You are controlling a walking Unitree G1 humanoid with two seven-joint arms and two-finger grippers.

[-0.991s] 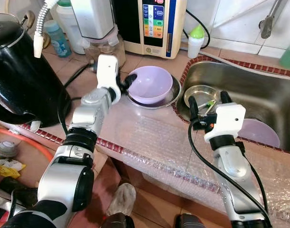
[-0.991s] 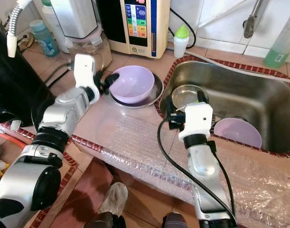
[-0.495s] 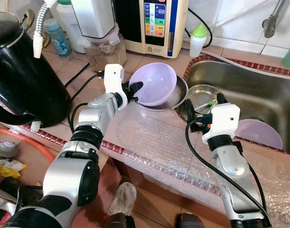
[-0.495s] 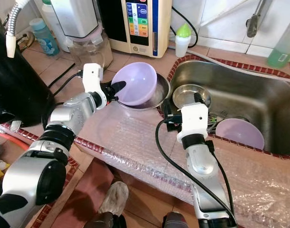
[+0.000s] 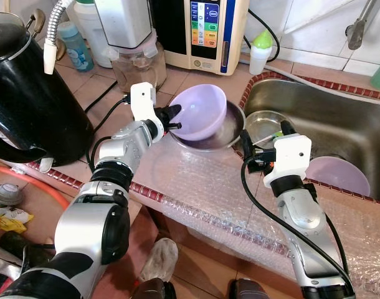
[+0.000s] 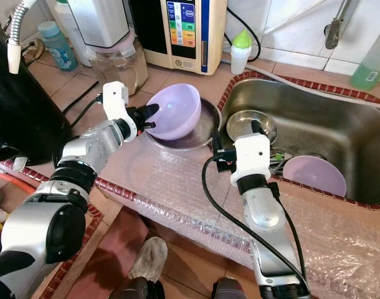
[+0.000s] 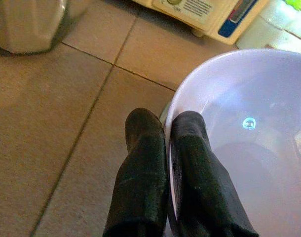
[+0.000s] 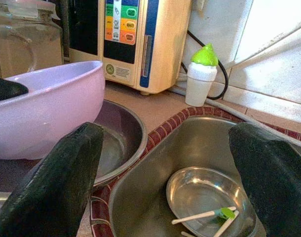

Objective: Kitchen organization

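Observation:
The robot's right gripper will reach the lilac bowl and take hold of its free rim edge (image 5: 225,107), because its round, sloping body (image 5: 205,121) is too wide for the fingers.
A lilac bowl (image 5: 202,112) is held tilted over a steel bowl (image 5: 232,129) on the tiled counter. My left gripper (image 5: 172,116) is shut on its left rim; in the left wrist view one finger (image 7: 140,163) is outside the rim and the other (image 7: 200,163) inside. My right gripper (image 5: 265,134) stands open over the left edge of the steel sink (image 5: 346,118), nothing between its fingers. The sink holds a small steel dish (image 8: 205,195) with green-tipped sticks and a lilac plate (image 5: 339,175).
A black kettle (image 5: 28,93) stands at the left, with a blender jar (image 5: 137,65), a beige water machine (image 5: 205,31) and a green-capped white bottle (image 5: 260,53) along the back wall. Bubble wrap (image 5: 202,187) covers the counter's front edge.
The lilac bowl, which sat in the steel bowl a second ago, is now tilted in my left gripper. My right gripper has drifted slightly left.

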